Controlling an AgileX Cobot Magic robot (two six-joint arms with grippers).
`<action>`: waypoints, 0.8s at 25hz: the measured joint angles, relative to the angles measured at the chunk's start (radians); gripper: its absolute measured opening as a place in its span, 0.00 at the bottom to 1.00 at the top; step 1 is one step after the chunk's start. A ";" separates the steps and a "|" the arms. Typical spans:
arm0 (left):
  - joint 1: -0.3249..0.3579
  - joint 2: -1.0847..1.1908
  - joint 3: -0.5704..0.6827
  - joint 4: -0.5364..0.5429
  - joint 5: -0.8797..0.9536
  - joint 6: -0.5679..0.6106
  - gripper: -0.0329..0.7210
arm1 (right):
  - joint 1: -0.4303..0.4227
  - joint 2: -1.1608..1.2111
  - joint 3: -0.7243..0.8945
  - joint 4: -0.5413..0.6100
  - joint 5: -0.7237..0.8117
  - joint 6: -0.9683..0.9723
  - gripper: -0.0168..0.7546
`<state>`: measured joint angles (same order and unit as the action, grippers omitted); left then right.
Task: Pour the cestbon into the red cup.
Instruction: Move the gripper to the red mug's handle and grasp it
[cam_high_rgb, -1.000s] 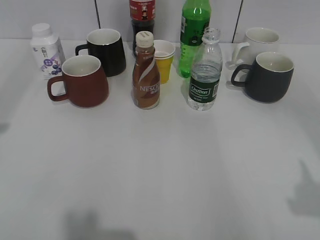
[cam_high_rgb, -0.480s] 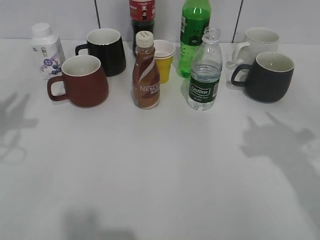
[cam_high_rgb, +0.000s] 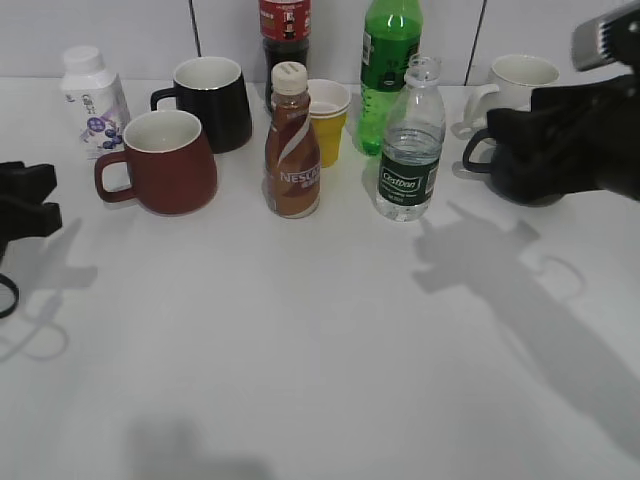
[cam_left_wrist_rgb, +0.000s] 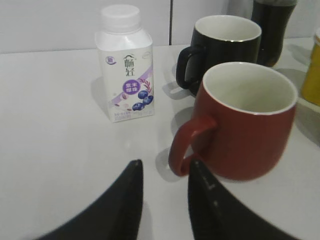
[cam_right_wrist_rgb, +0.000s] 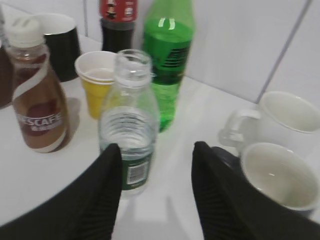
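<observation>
The red cup's round body (cam_high_rgb: 175, 168) is too wide for the robot's fingers, so the left gripper needs to take the cup by its narrow handle (cam_high_rgb: 112, 177) next.
The cestbon (cam_high_rgb: 410, 150), a small clear bottle with a dark green label and no cap, stands upright right of centre; it also shows in the right wrist view (cam_right_wrist_rgb: 129, 130). The red cup (cam_high_rgb: 170, 162) stands at the left, handle pointing left, and fills the right of the left wrist view (cam_left_wrist_rgb: 245, 125). My left gripper (cam_high_rgb: 25, 205) is open and empty at the left edge, its fingertips (cam_left_wrist_rgb: 165, 167) just short of the cup's handle. My right gripper (cam_high_rgb: 510, 140) is open and empty to the right of the cestbon, with the bottle just beyond its left finger (cam_right_wrist_rgb: 156, 147).
A brown Nescafe bottle (cam_high_rgb: 292, 150), yellow cup (cam_high_rgb: 328, 120), green soda bottle (cam_high_rgb: 388, 70) and dark cola bottle (cam_high_rgb: 284, 30) stand mid-back. A black mug (cam_high_rgb: 212, 100) and white milk bottle (cam_high_rgb: 92, 100) stand behind the red cup. A white mug (cam_high_rgb: 520, 80) and dark grey mug (cam_right_wrist_rgb: 275, 180) stand at the right.
Both arms have come into the exterior view, the left from the left edge and the right from the upper right. The bottles and mugs have not moved.
</observation>
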<state>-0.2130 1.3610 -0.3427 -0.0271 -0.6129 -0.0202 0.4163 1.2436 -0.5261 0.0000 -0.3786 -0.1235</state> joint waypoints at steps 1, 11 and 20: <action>0.000 0.038 0.000 0.001 -0.048 0.000 0.36 | 0.006 0.017 0.000 0.000 -0.018 0.000 0.47; 0.000 0.344 -0.027 0.119 -0.332 0.000 0.39 | 0.009 0.057 0.000 0.000 -0.045 0.021 0.47; 0.000 0.428 -0.115 0.087 -0.353 0.000 0.40 | 0.009 0.058 0.000 0.000 -0.047 0.021 0.47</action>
<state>-0.2130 1.7886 -0.4573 0.0596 -0.9664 -0.0202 0.4249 1.3016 -0.5264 0.0000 -0.4257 -0.1022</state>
